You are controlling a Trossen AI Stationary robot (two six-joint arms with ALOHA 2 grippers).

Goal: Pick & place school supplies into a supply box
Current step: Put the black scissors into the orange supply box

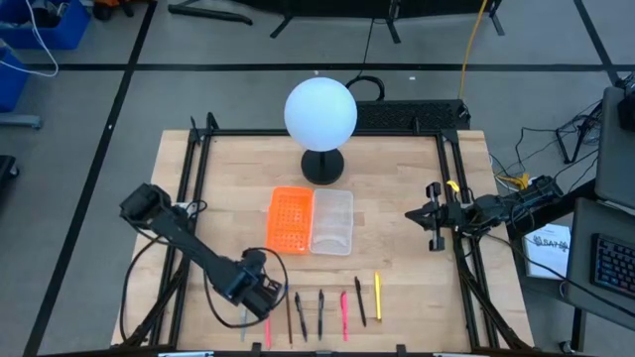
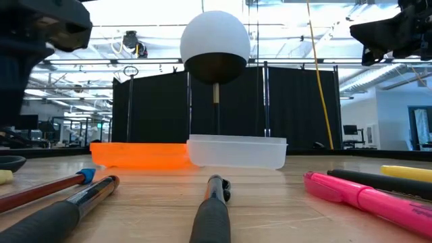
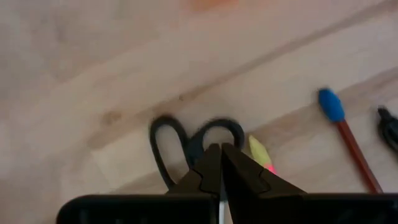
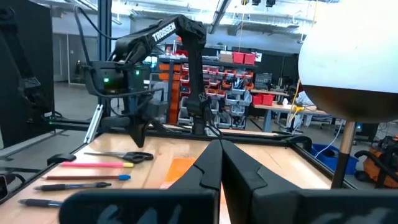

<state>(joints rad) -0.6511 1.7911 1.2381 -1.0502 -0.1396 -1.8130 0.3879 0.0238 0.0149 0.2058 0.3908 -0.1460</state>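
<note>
The small scissors should be grabbed with my left gripper by the neck where their handle loops meet (image 3: 196, 150).
The small scissors (image 3: 193, 140) lie flat on the wood near the table's near-left corner, their dark handle loops showing. My left gripper (image 3: 221, 149) hangs just above them, shut, touching nothing; the right wrist view shows a gap between my left gripper (image 4: 138, 134) and the scissors (image 4: 127, 157). Beside the scissors lie a pink-and-yellow highlighter (image 3: 259, 151) and a red pencil with a blue cap (image 3: 342, 124). Several more pens (image 1: 343, 312) lie in a row along the near edge. The supply box's orange half (image 1: 291, 220) and clear half (image 1: 332, 220) rest at mid-table. My right gripper (image 1: 417, 213) waits shut at the right.
A white globe lamp (image 1: 320, 114) on a dark round base stands behind the box. Black frame rails (image 1: 193, 169) run along the table's left, right and far sides. Bare wood lies between the box and the row of pens.
</note>
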